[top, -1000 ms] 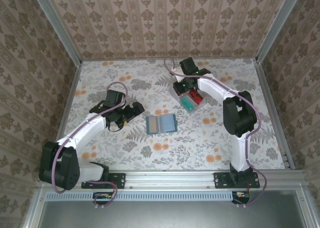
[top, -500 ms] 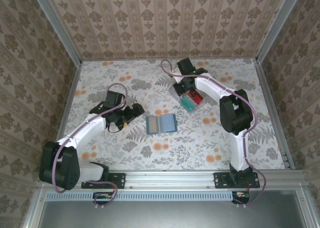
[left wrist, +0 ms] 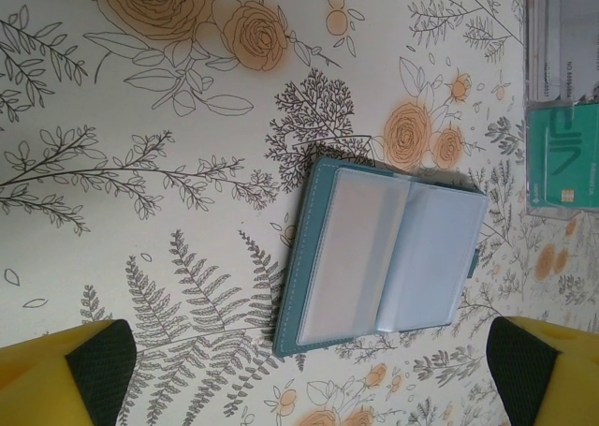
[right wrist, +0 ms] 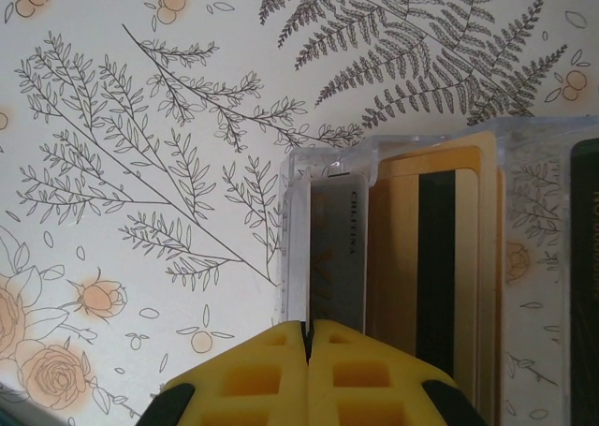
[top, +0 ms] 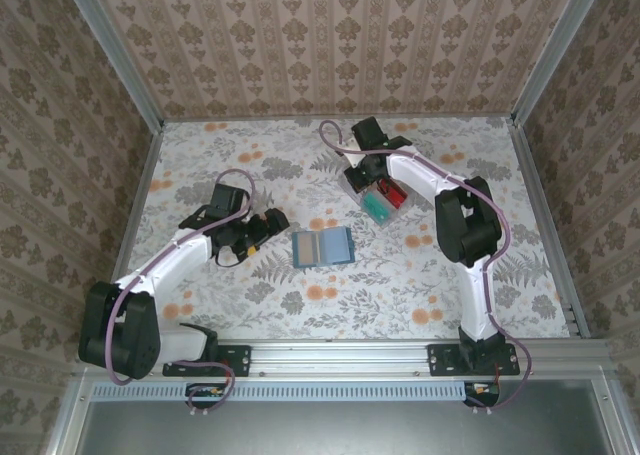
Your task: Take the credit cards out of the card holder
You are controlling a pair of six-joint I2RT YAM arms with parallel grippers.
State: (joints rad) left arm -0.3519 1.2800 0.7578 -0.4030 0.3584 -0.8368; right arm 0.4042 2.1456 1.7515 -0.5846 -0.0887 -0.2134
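I should open my right gripper now: the grey card (right wrist: pixel 339 253) is inside the clear tray, so the card would rest there.
The card holder (top: pixel 322 246) lies open and flat mid-table, teal outside with pale clear sleeves (left wrist: pixel 384 257). My left gripper (top: pixel 272 220) sits just left of it, low over the table. In the left wrist view its fingers stand wide apart (left wrist: pixel 304 377), open, with nothing between them. My right gripper (top: pixel 361 180) is shut over the clear tray (top: pixel 350 185), its tips (right wrist: pixel 307 332) at the tray's left wall. Credit cards stand in the tray: a grey one (right wrist: pixel 339 248) and a gold one with a black stripe (right wrist: pixel 435 257). Whether a card is pinched, I cannot tell.
The tray (left wrist: pixel 562 42) also holds a teal card (left wrist: pixel 562 168) and a red one (top: pixel 395 193), right of the card holder. Patterned walls and metal rails bound the flowered table (top: pixel 250 155).
The right arm's elbow has swung slightly left and its gripper has shifted a little over the tray. The left arm and card holder are still.
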